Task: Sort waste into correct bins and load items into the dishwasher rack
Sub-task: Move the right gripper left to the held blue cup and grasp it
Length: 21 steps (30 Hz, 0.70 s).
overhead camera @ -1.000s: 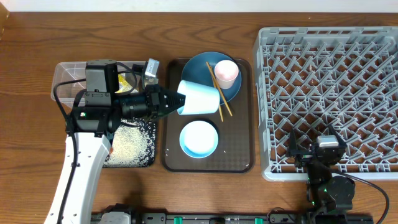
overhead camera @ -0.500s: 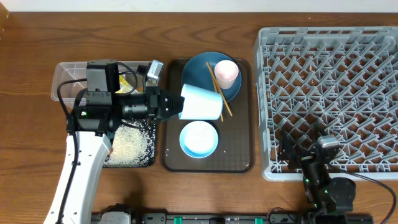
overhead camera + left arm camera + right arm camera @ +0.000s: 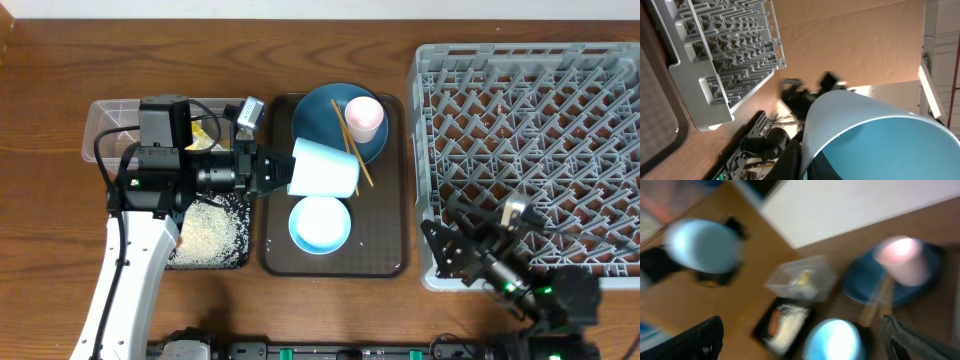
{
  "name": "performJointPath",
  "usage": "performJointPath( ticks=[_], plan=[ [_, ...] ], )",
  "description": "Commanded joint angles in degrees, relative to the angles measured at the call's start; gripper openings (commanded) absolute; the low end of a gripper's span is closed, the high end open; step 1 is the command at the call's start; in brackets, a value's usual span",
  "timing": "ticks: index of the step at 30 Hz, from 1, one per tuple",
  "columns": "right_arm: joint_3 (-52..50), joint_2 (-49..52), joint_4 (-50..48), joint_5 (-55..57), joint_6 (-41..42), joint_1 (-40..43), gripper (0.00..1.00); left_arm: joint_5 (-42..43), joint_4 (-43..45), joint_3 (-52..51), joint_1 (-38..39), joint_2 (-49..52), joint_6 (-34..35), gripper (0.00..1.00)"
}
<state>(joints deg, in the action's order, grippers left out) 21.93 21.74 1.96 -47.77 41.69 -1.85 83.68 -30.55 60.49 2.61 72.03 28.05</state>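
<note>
Next, my right gripper grips the light blue cup around its base end (image 3: 347, 174), which leaves the cup's rim free to load facedown into the rack (image 3: 530, 130).
My left gripper (image 3: 272, 170) is shut on the rim of the light blue cup (image 3: 324, 167) and holds it on its side above the brown serving tray (image 3: 385, 255). In the left wrist view the cup (image 3: 880, 135) fills the lower right, with one finger (image 3: 807, 162) inside its rim. The blue plate (image 3: 325, 112) carries the pink cup (image 3: 363, 117) and two chopsticks (image 3: 353, 155). The white-blue bowl (image 3: 320, 223) sits in front. The grey rack (image 3: 530, 130) stands at the right. My right gripper (image 3: 448, 248) is open and empty at the rack's front left corner.
The clear tub (image 3: 108, 122) holds a yellow-green wrapper (image 3: 202, 131). The black tray (image 3: 238, 255) holds rice (image 3: 208, 228). The blurred right wrist view shows the black tray (image 3: 760, 325) with the carrot (image 3: 773, 322), the tub (image 3: 815, 287) and the bowl (image 3: 832, 340).
My left gripper has turned the light blue cup more level and shifted it slightly right. My right arm has swung left and tilted toward the brown tray.
</note>
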Motion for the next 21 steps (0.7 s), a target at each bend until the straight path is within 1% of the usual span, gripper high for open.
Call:
performJointPath(
  ticks=[1,2,3,5,6,7,12,15,21],
  plan=[
    [10.47,9.4,2.25,-13.6,2.45,0.17,0.99,1.44,0.15,0.39,-0.28,0.46,-0.66,0.08],
    [13.22,12.33,3.45,-15.82,2.45,0.17,0.99,1.44,0.15,0.39,-0.28,0.46,-0.11,0.09],
    [15.85,15.39,4.57,-18.51,2.43,0.17,0.99,1.53,0.15,0.39,-0.28,0.46,0.37,0.13],
    [19.15,20.59,4.24,-23.5,2.43,0.17,0.99,2.89,0.15,0.39,-0.28,0.46,0.5,0.16],
    [20.13,22.86,3.54,-24.83,2.4,0.17,0.99,3.5,0.15,0.39,-0.28,0.46,0.48,0.15],
    [20.61,24.87,2.54,-25.11,2.47,0.17,0.99,4.33,0.17,0.39,-0.28,0.46,0.46,0.06],
    [20.7,32.24,-2.14,-31.93,4.07,0.35,0.99,4.61,0.24,0.39,-0.28,0.46,-0.13,0.06],
    [20.7,35.06,-4.96,-35.47,0.33,0.22,0.99,4.59,0.26,0.39,-0.28,0.46,-0.63,0.06],
    [20.7,37.09,-9.38,-35.6,-3.58,-3.04,0.99,4.57,1.25,0.39,0.55,0.46,-0.63,0.06]
  ],
)
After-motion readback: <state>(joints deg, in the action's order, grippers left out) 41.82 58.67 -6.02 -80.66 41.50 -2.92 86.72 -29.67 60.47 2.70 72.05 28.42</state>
